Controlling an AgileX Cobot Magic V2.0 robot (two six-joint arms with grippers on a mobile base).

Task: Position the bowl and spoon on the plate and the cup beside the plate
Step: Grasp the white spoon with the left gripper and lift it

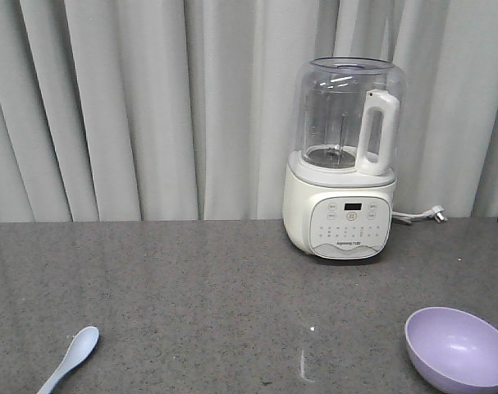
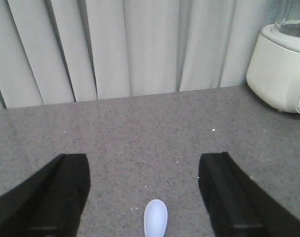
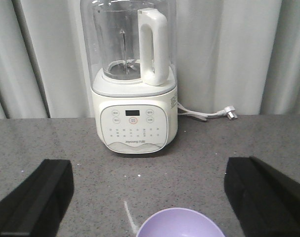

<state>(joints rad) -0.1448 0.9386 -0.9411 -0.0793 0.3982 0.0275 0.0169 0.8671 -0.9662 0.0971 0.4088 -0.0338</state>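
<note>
I will next grab the pale spoon by its handle (image 1: pixel 54 377) with my left gripper. Then I should put the spoon on the plate.
The pale blue-white spoon (image 1: pixel 70 359) lies on the grey counter at the front left, scoop pointing away. In the left wrist view its scoop (image 2: pixel 155 217) sits low between the wide-apart fingers of my left gripper (image 2: pixel 145 190), which is open and holds nothing. The lavender bowl (image 1: pixel 458 348) rests upright at the front right. Its far rim (image 3: pixel 179 229) shows at the bottom of the right wrist view, between the spread fingers of my open right gripper (image 3: pixel 150 190). Only a bit of each gripper appears in the front view, at the left and right edges. The plate and the cup are out of view.
A white blender (image 1: pixel 344 160) with a clear jug stands at the back right of the counter (image 1: pixel 216 287), its cord and plug (image 1: pixel 433 215) trailing to the right. Grey curtains (image 1: pixel 134 107) hang behind the counter's far edge.
</note>
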